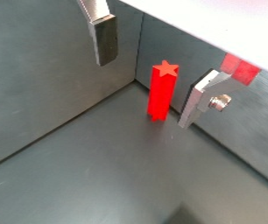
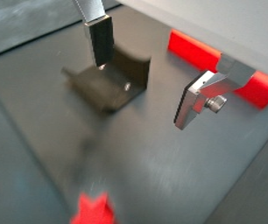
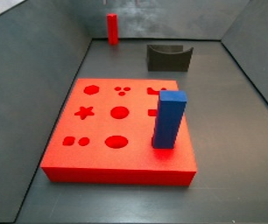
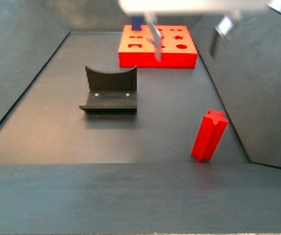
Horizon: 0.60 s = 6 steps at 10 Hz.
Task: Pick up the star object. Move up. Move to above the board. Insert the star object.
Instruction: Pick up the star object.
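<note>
My gripper will next grip the star object by its upper end (image 3: 112, 17) (image 1: 165, 72), so that the star object's lower end can go into the board's star hole.
The star object (image 1: 162, 90) is a slim red peg standing upright on the grey floor near a wall corner. It also shows in both side views (image 3: 112, 28) (image 4: 209, 136) and blurred in a wrist view (image 2: 93, 210). My gripper (image 1: 148, 83) is open and empty, above the floor, with the peg apart from both fingers (image 1: 105, 39). The board (image 3: 119, 131) is a flat red slab with star, round and square holes. It lies far from the peg, and parts of it show in only one wrist view (image 2: 201, 52) (image 1: 241, 69).
A thick blue block (image 3: 169, 118) stands upright on the board's right side. The dark fixture (image 3: 168, 56) stands on the floor between board and back wall, below my gripper in a wrist view (image 2: 110, 83). Grey walls (image 4: 260, 83) close in the floor.
</note>
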Available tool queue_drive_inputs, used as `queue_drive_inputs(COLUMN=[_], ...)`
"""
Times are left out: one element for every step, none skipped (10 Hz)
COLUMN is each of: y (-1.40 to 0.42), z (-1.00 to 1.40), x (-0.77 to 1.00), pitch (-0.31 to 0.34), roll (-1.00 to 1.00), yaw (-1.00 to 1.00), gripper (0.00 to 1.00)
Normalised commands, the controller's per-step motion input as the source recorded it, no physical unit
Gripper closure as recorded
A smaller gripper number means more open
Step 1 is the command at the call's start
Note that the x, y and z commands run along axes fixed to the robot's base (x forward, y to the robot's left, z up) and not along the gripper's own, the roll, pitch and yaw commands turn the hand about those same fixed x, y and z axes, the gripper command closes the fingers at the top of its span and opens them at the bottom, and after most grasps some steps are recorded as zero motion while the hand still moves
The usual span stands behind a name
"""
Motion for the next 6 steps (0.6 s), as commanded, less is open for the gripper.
queue_drive_inputs(y=[0.87, 0.84, 0.86, 0.86, 0.87, 0.84], z=[-0.61, -0.52, -0.42, -0.32, -0.23, -0.31], x=[-0.43, -0.27, -0.14, -0.04, 0.00, -0.08], pitch=[-0.260, -0.306, -0.274, -0.250, -0.236, -0.294], roll=[-0.01, -0.06, -0.09, -0.11, -0.13, -0.13], yaw=[0.25, 0.26, 0.23, 0.20, 0.15, 0.16], gripper=[0.00, 0.00, 0.00, 0.00, 0.00, 0.00])
